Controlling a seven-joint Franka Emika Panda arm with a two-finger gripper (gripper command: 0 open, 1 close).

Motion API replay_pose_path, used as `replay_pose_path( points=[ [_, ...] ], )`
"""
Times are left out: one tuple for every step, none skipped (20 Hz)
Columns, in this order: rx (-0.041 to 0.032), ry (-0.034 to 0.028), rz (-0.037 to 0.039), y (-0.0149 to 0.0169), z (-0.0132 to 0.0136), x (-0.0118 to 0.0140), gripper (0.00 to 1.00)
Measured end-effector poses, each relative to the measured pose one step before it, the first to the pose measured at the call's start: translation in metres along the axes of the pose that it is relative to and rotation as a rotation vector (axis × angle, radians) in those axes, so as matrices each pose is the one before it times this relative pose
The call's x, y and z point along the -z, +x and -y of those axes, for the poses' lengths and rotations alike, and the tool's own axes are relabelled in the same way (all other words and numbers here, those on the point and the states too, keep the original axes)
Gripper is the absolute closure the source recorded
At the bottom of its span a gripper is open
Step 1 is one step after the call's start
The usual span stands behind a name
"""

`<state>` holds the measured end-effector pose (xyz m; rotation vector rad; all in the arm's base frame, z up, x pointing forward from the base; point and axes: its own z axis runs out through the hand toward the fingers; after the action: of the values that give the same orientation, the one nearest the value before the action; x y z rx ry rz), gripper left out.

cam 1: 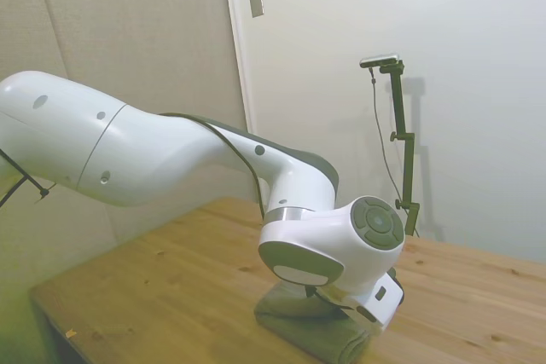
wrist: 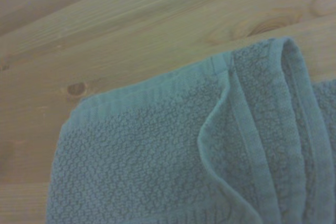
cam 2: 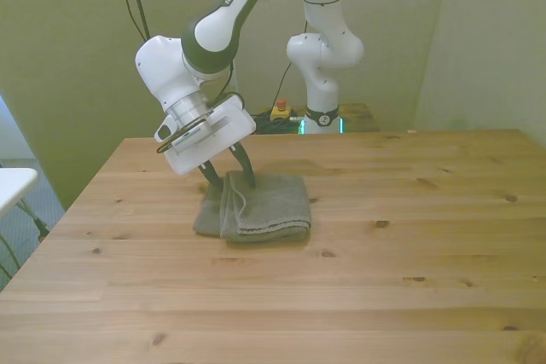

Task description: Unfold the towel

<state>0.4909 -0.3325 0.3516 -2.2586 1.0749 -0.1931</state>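
My gripper will next pick up the towel's top flap by the curling hemmed edge [wrist: 205,148], and that will unfold the towel.
The grey-green towel [cam 2: 264,206] lies folded on the wooden table [cam 2: 384,296], left of centre in the front view. Its layered edges show close up as the towel [wrist: 157,166] in the wrist view, one hem curling up. My gripper [cam 2: 229,178] is tilted down over the towel's far corner on the front view's left. It is open, its dark fingers [cam 2: 246,168] spread and reaching down to the cloth, with a raised fold of towel between them. In the side view the towel [cam 1: 299,317] shows under the wrist housing, which hides the fingers.
The table's bare wood [cam 1: 171,287] surrounds the towel on all sides. A white surface [cam 2: 13,185] stands off the table at the front view's left. The arm's base [cam 2: 322,117] sits behind the far edge.
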Motion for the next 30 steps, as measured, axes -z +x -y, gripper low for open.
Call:
replay_pose_path(
  points=[
    [-0.00005,-0.00003,-0.00011,0.00001,-0.00003,0.00002,1.00],
    [-0.00012,-0.00002,-0.00006,0.00001,-0.00007,0.00002,1.00],
    [-0.00045,-0.00003,-0.00020,0.00003,-0.00025,0.00012,1.00],
    [-0.00070,-0.00007,-0.00018,0.00003,-0.00039,0.00013,1.00],
    [-0.00087,-0.00013,0.00004,-0.00004,-0.00049,0.00003,1.00],
    [-0.00104,-0.00014,0.00038,-0.00012,-0.00057,-0.00013,1.00],
    [-0.00097,-0.00015,0.00072,-0.00020,-0.00054,-0.00030,1.00],
    [-0.00043,-0.00013,0.00074,-0.00020,-0.00040,-0.00033,1.00],
    [-0.00027,-0.00005,0.00038,-0.00011,-0.00019,-0.00018,1.00],
    [-0.00014,0.00001,0.00011,-0.00004,-0.00010,-0.00005,1.00],
    [-0.00031,0.00002,-0.00002,0.00000,-0.00016,0.00002,1.00],
    [-0.00051,0.00013,-0.00032,0.00007,-0.00026,0.00018,1.00],
    [-0.00084,0.00039,-0.00067,0.00014,-0.00037,0.00035,1.00],
    [-0.00093,0.00037,-0.00098,0.00017,-0.00048,0.00057,1.00],
    [0.00016,0.00053,-0.00113,0.00002,0.00006,0.00073,1.00],
    [0.00177,0.00132,-0.00191,-0.00024,0.00092,0.00136,1.00],
    [0.00349,0.00254,-0.00352,-0.00056,0.00197,0.00246,1.00],
    [0.00391,0.00332,-0.00489,-0.00093,0.00318,0.00348,1.00],
    [0.00664,0.00170,-0.00470,-0.00165,0.00441,0.00366,1.00],
    [0.01040,-0.00005,-0.00590,-0.00263,0.00645,0.00360,1.00],
    [0.01221,-0.00177,-0.01164,-0.00357,0.00767,0.00306,1.00],
    [0.01554,-0.00422,-0.01418,-0.00542,0.00996,0.00215,1.00],
    [0.01763,-0.00649,-0.01415,-0.00739,0.01162,0.00121,1.00],
    [0.01674,-0.00756,-0.01490,-0.00859,0.01239,0.00083,1.00],
    [0.01131,-0.01701,-0.01640,-0.00947,0.01228,0.00068,1.00],
    [0.00236,-0.02937,-0.02441,-0.00935,0.01181,0.00024,1.00],
    [-0.00386,-0.03571,-0.03333,-0.00929,0.01091,-0.00034,1.00],
    [-0.00556,-0.03544,-0.03826,-0.00969,0.01026,-0.00198,1.00],
    [-0.00136,-0.03522,-0.03717,-0.01112,0.00970,-0.00368,1.00],
    [0.00093,-0.03680,-0.03683,-0.01121,0.00781,-0.00432,1.00]
  ],
)
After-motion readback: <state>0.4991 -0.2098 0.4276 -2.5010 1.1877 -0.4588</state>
